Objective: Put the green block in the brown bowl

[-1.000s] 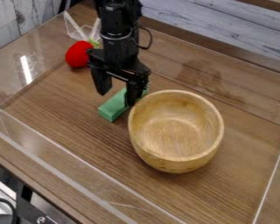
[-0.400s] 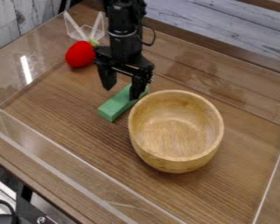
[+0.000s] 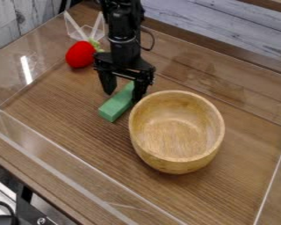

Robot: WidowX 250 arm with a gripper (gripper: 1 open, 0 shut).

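The green block has to go into the brown bowl. My gripper next needs to take hold of it by its short end, so its other end stays free to go in.
The green block lies flat on the wooden table, just left of the brown bowl. The bowl is round, light tan and holds nothing. My gripper points straight down over the far end of the block. Its jaws are open, with one black finger on each side of that end. Nothing is held, and I cannot tell whether the fingertips touch the table.
A red strawberry-like toy sits behind and to the left of the gripper. A low clear plastic wall fences in the table surface. A white plank wall runs along the back right.
The gripper has shifted slightly to the right, toward the bowl, and stayed open. The block and the bowl have not moved.
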